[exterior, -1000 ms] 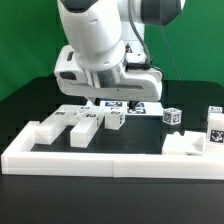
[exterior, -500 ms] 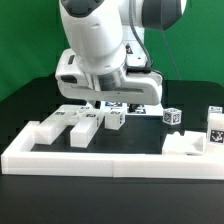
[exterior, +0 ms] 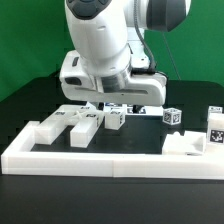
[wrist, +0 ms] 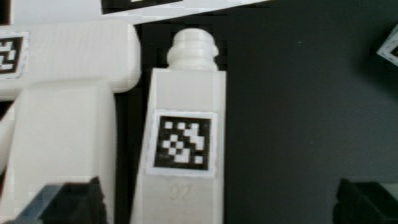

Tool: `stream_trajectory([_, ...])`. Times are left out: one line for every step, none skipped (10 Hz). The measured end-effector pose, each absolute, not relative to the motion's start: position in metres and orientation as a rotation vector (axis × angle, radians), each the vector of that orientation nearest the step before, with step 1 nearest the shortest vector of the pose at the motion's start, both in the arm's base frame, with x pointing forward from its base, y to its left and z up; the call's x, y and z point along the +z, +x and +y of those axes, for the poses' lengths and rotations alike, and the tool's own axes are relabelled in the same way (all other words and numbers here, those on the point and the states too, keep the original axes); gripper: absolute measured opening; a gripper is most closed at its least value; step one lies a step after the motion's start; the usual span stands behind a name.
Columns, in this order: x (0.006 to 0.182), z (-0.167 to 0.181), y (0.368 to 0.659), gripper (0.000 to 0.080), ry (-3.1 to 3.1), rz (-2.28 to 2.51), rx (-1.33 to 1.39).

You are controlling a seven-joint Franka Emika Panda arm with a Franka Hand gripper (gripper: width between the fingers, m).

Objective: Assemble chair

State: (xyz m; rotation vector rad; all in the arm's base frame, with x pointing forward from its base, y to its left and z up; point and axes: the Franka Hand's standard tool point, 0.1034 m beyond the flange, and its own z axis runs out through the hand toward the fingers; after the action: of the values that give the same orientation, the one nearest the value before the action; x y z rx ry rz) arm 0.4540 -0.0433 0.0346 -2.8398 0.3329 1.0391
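Note:
The long bar should be gripped next by its tagged body with my gripper. Its rounded peg end then stays free to join the chair.
The chair is in loose white tagged parts on the black table. In the wrist view a long bar with a rounded peg end and a tag on its face lies between my fingertips, nearer one finger than the other. A wider slab-like part lies right beside it. My gripper is open and holds nothing. In the exterior view the gripper hangs low over the cluster of parts on that view's left, its fingers mostly hidden by the hand.
A long low white rail runs along the front. A small tagged cube sits mid-table, with more parts and a block on the exterior view's right. The marker board lies behind the arm.
The arm has shifted slightly toward the exterior view's right over the part cluster. The gripper has stayed open and no part has moved.

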Motion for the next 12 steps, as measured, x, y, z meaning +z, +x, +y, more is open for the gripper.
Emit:
stream_trajectory([0.033,-0.042,0.453,0.0649,-2.840,0.330,1.040])
stream_trajectory([0.029,-0.040,0.453,0.0649,-2.846,0.324,1.032])
stream_trajectory([0.026,-0.039,0.452,0.0649,-2.850,0.320,1.030])
stream_trajectory([0.024,-0.038,0.452,0.0649,-2.853,0.318,1.027])
stream_trajectory([0.022,-0.036,0.452,0.0649,-2.854,0.314,1.027])
stream_trajectory([0.021,-0.036,0.451,0.0649,-2.853,0.312,1.030])
stream_trajectory([0.021,-0.037,0.451,0.0649,-2.852,0.310,1.030])
stream_trajectory([0.021,-0.038,0.451,0.0649,-2.849,0.312,1.030])
stream_trajectory([0.021,-0.039,0.450,0.0649,-2.848,0.313,1.030])
stream_trajectory([0.020,-0.040,0.449,0.0649,-2.845,0.313,1.033])
stream_trajectory([0.019,-0.042,0.446,0.0649,-2.842,0.317,1.038])
stream_trajectory([0.018,-0.043,0.443,0.0649,-2.839,0.322,1.044])
